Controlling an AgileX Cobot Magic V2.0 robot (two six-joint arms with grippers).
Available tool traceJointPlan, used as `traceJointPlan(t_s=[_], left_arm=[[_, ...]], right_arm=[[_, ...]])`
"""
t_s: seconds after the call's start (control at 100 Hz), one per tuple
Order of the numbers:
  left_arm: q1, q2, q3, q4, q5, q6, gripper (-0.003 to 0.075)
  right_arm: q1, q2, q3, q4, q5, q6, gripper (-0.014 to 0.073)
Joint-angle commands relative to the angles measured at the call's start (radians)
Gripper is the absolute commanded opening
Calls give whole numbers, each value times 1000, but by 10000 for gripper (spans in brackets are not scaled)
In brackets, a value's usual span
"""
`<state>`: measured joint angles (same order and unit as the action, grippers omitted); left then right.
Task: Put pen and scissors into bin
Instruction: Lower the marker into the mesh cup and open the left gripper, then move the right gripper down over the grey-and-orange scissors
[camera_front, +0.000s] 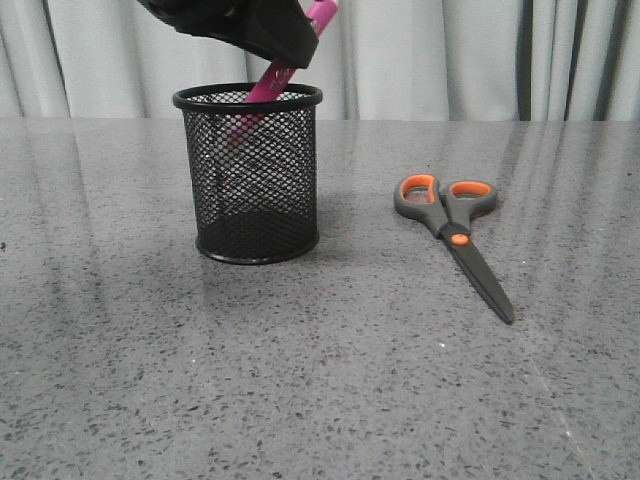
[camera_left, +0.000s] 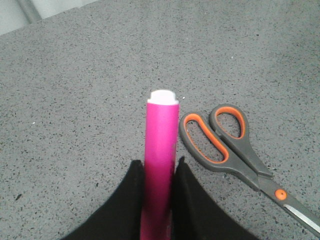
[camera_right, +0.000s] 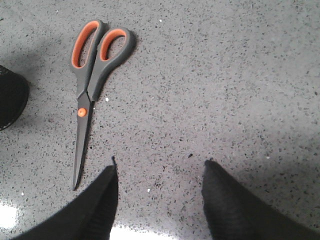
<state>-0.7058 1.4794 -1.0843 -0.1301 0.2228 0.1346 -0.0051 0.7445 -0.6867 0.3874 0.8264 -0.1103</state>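
Observation:
The magenta pen's lower end (camera_front: 240, 134) is standing inside the black mesh bin (camera_front: 257, 175) and the pen would stay there, so I should open my left gripper now.
The magenta pen (camera_front: 272, 78) is tilted, with its lower end inside the black mesh bin (camera_front: 257, 175) and its upper end leaning right above the rim. My left gripper (camera_front: 285, 45) hangs just over the bin, shut on the pen's upper half. In the left wrist view the pen (camera_left: 162, 130) with its white tip is pinched in the left gripper (camera_left: 161, 162). The scissors (camera_front: 452, 225) lie flat to the right of the bin, handles toward the back. My right gripper (camera_right: 160, 167) is open above bare table, with the scissors (camera_right: 87, 95) off to one side of it.
The grey speckled table (camera_front: 320, 380) runs back to a pale curtain (camera_front: 450, 60). The bin's dark base (camera_right: 10, 100) shows at the edge of the right wrist view. The scissors (camera_left: 250, 172) also lie beside the pen in the left wrist view.

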Motion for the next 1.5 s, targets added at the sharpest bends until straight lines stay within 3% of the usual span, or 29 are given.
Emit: traceJointPlan(t_s=[0.0, 0.12, 0.36, 0.47, 0.68, 0.89, 1.22, 1.31, 1.49], left_arm=[[-6, -31, -27, -8, -65, -3, -18], [-6, -31, -27, -10, -63, -3, 38], [-6, -31, -27, -10, -65, -5, 277], [-6, -33, -31, -10, -67, -5, 319], [6, -104, -36, -10, -74, -5, 318], [85, -234, -36, 25, -38, -5, 314], [260, -386, -36, 25, 196, -5, 309], [285, -419, -36, 25, 220, -1, 256], [294, -495, -5, 68, 193, -1, 71]], right_arm=[[0, 5, -33, 8, -38, -9, 344], [0, 5, -33, 8, -38, -9, 344], [0, 5, -33, 8, -38, -9, 344], [0, 5, -33, 8, -37, -9, 344], [0, 5, -33, 8, -37, -9, 344], [0, 5, -33, 8, -30, -9, 344], [0, 5, -33, 10, -40, -9, 339], [0, 5, -33, 10, -72, -9, 339], [0, 5, -33, 33, -57, -9, 339]])
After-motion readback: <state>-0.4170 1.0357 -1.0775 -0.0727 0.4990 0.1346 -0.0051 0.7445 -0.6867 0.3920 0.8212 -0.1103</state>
